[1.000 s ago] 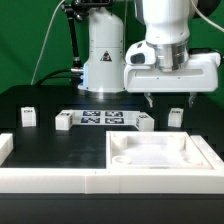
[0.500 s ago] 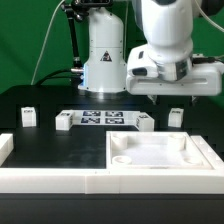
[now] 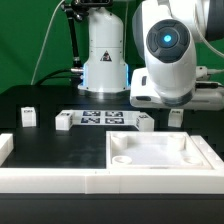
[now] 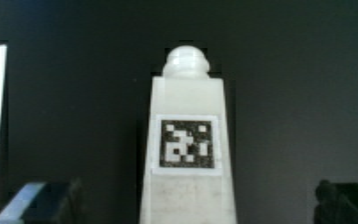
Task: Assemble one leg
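Note:
I need to grab the leg by its tagged body (image 4: 188, 152) next, so the leg's rounded peg stays free to go into the panel's corner socket.
In the wrist view a leg (image 4: 188, 140), a white block with a square marker tag and a rounded peg at its far end, lies on the black table between my fingers. My gripper (image 4: 194, 203) is open; its dark fingertips (image 4: 43, 200) stand wide on either side with clear gaps. In the exterior view the arm's wrist body (image 3: 170, 60) hides the gripper. Several legs lie on the table there: two at the exterior view's left (image 3: 28, 116) (image 3: 63, 122), and two (image 3: 143, 122) (image 3: 177, 116) below the arm.
The marker board (image 3: 100, 119) lies mid-table. A large flat white panel (image 3: 160, 152) with corner sockets lies in front at the exterior view's right. A low white wall (image 3: 50, 180) runs along the front. The robot base (image 3: 103, 60) stands behind.
The arm has tipped over and come lower, toward the exterior view's right. Its round lit wrist now faces the camera, and the fingers, visible before, are hidden behind it.

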